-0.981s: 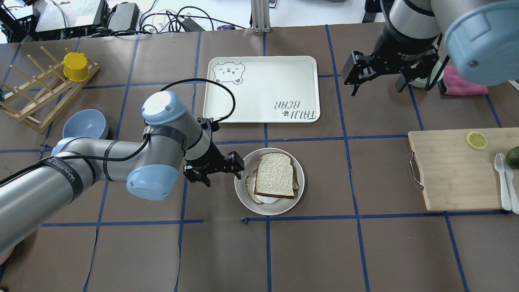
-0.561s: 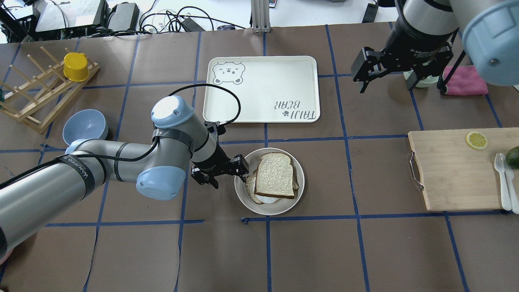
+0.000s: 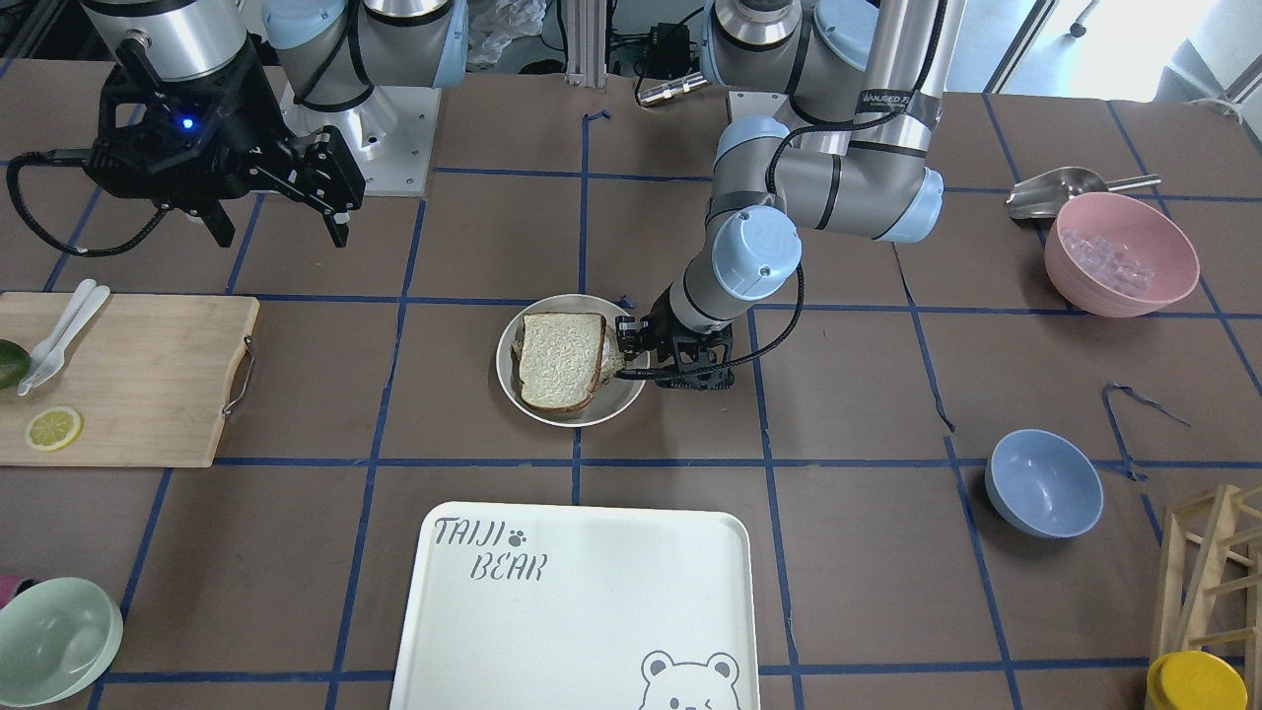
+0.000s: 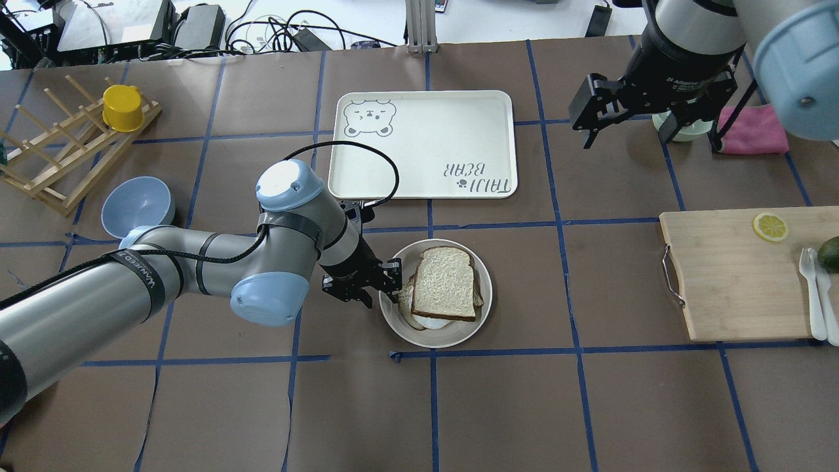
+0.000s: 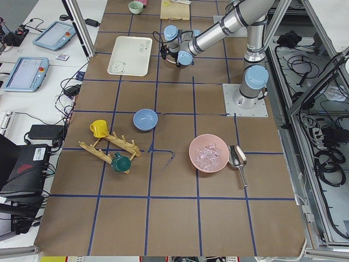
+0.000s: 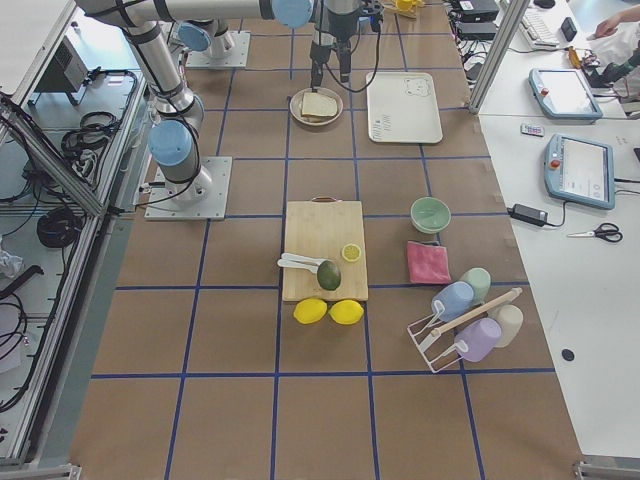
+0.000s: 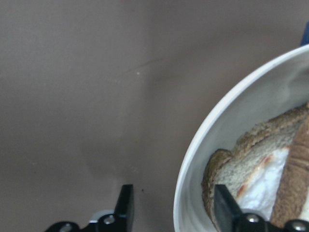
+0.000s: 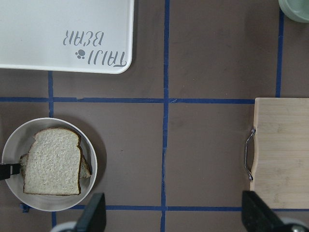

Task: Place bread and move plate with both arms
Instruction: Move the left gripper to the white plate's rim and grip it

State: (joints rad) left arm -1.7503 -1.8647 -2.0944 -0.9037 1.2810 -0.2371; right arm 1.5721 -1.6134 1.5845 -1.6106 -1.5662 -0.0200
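Next, my left gripper grabs the plate by its thin raised rim [image 7: 178, 200], since the plate spreads far wider than my fingers open.
The bread [image 4: 444, 283] lies plain face up on a smaller, darker slice with egg [image 7: 241, 169] in the round off-white plate [image 4: 452, 341]. Both show in the front view, bread [image 3: 560, 360] and plate [image 3: 572, 422], and in the right wrist view, bread [image 8: 53, 164] and plate [image 8: 48, 209]. My left gripper [image 4: 379, 295] is open and low at the plate's left rim [image 7: 193, 159]. One finger is inside the plate and one outside, neither shut on it. My right gripper [image 4: 626, 131] is open, empty and high over the table's far right, well away from the plate.
The bear-print tray [image 4: 423, 144] lies just beyond the plate. A wooden cutting board [image 4: 734, 275] with a lemon slice and cutlery is at the right. A blue bowl [image 4: 137, 203] and a wooden rack [image 4: 59, 151] are at the left. A pink bowl [image 3: 1121, 253] stands near the robot's left side.
My left gripper has moved right and lower, from beside the plate to straddling its left rim. My right gripper drifted right and back, then held still. Bread and plate have not moved.
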